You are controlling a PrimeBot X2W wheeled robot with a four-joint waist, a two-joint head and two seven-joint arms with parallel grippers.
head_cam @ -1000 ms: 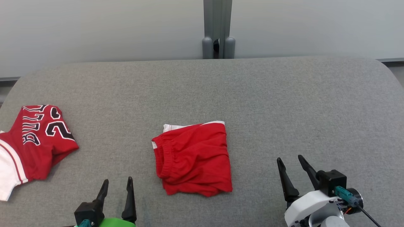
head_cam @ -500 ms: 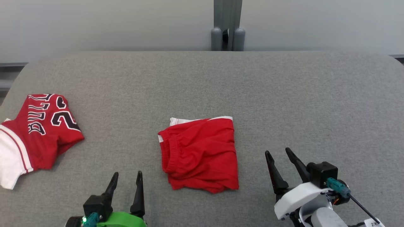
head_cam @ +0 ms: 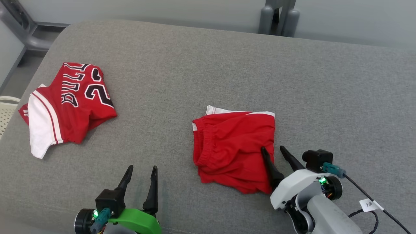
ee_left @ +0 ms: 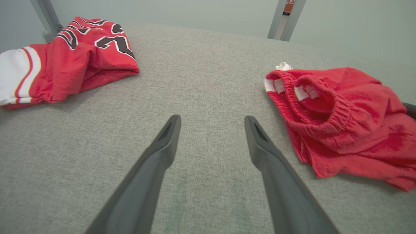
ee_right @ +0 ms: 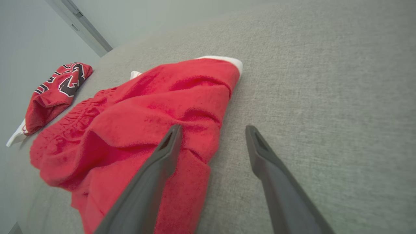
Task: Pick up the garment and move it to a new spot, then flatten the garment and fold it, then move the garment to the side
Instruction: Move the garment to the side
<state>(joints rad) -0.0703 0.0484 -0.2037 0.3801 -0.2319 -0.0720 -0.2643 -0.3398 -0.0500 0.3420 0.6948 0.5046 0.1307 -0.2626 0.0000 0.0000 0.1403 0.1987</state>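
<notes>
The shorts should be moved to the side folded, so my right gripper should next grab them by their folded edge (head_cam: 273,138) (ee_right: 210,152) opposite the waistband.
The garment, a pair of red shorts (head_cam: 232,148) with white trim, lies folded near the middle of the grey padded table (head_cam: 325,97). My right gripper (head_cam: 272,148) is open at the shorts' right edge. In the right wrist view its left finger lies over the red cloth (ee_right: 146,113) and its right finger over bare table, the right gripper (ee_right: 213,126) holding nothing. My left gripper (head_cam: 142,167) is open over bare table, to the left of the shorts. The left wrist view has the left gripper (ee_left: 212,117) open, with the shorts (ee_left: 341,123) to its right.
A folded red and white jersey (head_cam: 70,100) with black lettering lies at the table's left; it also appears as the jersey (ee_left: 65,55) and the jersey (ee_right: 55,92). A pale basket (head_cam: 6,110) stands past the left edge. A grey post (head_cam: 278,16) stands behind the table.
The head camera has turned, shifting the whole picture. My right gripper has come in leftward to the shorts' right edge, its left finger now over the cloth. Both grippers stay open.
</notes>
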